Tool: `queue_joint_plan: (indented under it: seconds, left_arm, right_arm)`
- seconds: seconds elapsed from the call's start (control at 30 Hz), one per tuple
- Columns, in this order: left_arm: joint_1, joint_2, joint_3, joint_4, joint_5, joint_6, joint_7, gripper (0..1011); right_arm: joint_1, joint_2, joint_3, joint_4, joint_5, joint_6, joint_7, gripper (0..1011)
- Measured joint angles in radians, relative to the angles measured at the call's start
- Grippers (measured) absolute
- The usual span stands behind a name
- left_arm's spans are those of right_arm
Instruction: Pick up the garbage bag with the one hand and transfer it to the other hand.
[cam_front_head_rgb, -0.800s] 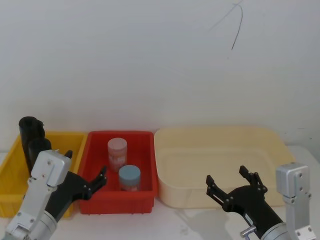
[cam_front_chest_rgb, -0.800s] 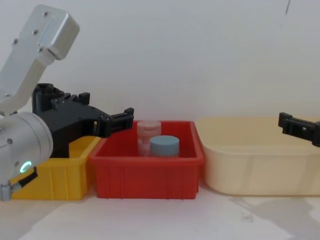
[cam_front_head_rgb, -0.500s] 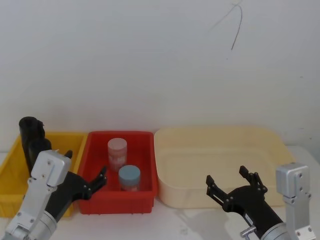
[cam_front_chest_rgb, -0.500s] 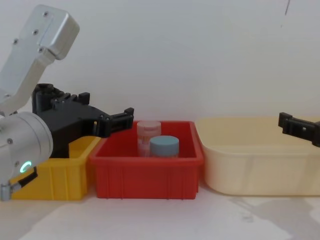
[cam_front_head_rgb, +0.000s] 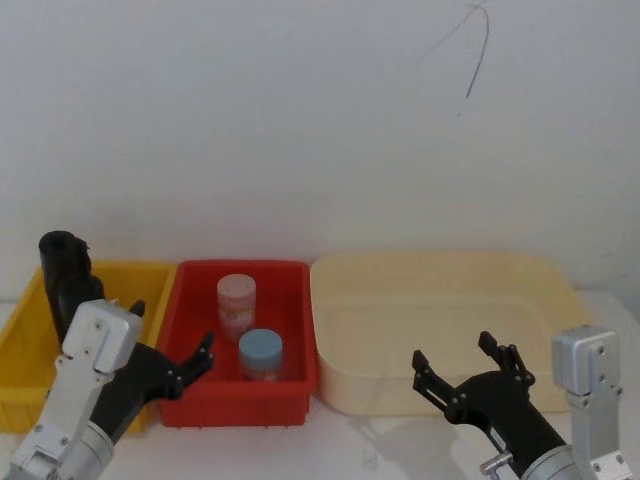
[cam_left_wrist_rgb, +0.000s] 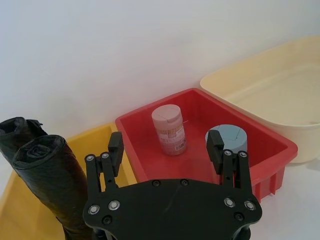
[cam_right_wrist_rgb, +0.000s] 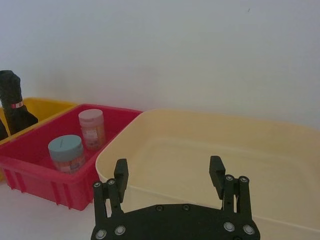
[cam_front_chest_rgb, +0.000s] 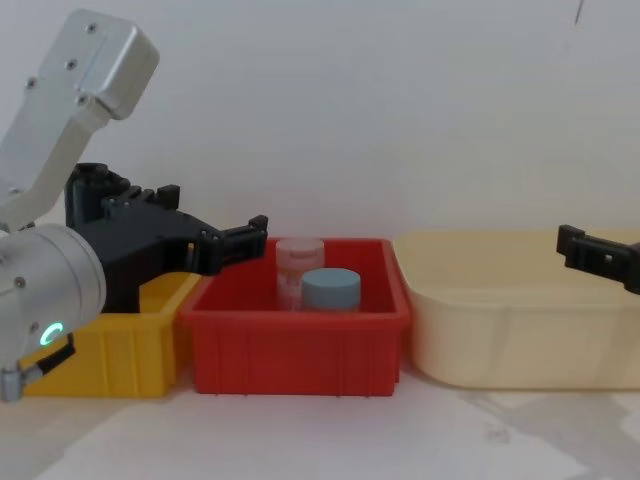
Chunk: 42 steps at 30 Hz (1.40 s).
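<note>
The garbage bag roll needs to keep its lower end (cam_left_wrist_rgb: 76, 225) free for my right gripper, so I should next grip the bag by its upper end (cam_left_wrist_rgb: 46, 162) with my left gripper.
The garbage bag (cam_left_wrist_rgb: 52, 182) is a plain black roll standing upright in the yellow bin (cam_front_head_rgb: 20, 345), also seen in the head view as the garbage bag (cam_front_head_rgb: 72, 295). A second, taller black roll (cam_left_wrist_rgb: 19, 131) with a red band (cam_right_wrist_rgb: 16, 105) stands just behind it. My left gripper (cam_front_head_rgb: 172, 328) is open with nothing between its fingers. It hovers low at the seam between the yellow and red bins, just short of the bag and to its right, and appears as the left gripper (cam_left_wrist_rgb: 165, 142) on its wrist camera. My right gripper (cam_front_head_rgb: 452, 350) is open in front of the cream tub.
The red bin (cam_front_head_rgb: 290, 385) holds a pink-lidded jar (cam_front_head_rgb: 236, 305) and a blue-lidded jar (cam_front_head_rgb: 260, 355). A large cream tub (cam_front_head_rgb: 440, 300) stands to its right. All three sit against a white wall, with white tabletop in front.
</note>
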Motion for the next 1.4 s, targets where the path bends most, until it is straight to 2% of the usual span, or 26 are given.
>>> queue_joint_plan:
  seconds: [0.97, 1.2, 1.3, 1.4]
  left_arm:
    - [0.012, 0.007, -0.006, -0.015, -0.004, 0.002, -0.006, 1001]
    - [0.075, 0.045, -0.037, -0.082, -0.035, 0.010, -0.023, 1001]
    - [0.130, 0.075, -0.069, -0.130, -0.063, 0.010, -0.032, 1001]
    - [0.163, 0.090, -0.089, -0.156, -0.080, 0.010, -0.035, 1001]
  right_arm:
    - [0.000, 0.000, 0.000, 0.000, 0.000, 0.000, 0.000, 1000]
    - [0.000, 0.000, 0.000, 0.000, 0.000, 0.000, 0.000, 1000]
    - [0.000, 0.000, 0.000, 0.000, 0.000, 0.000, 0.000, 999]
    - [0.000, 0.000, 0.000, 0.000, 0.000, 0.000, 0.000, 1000]
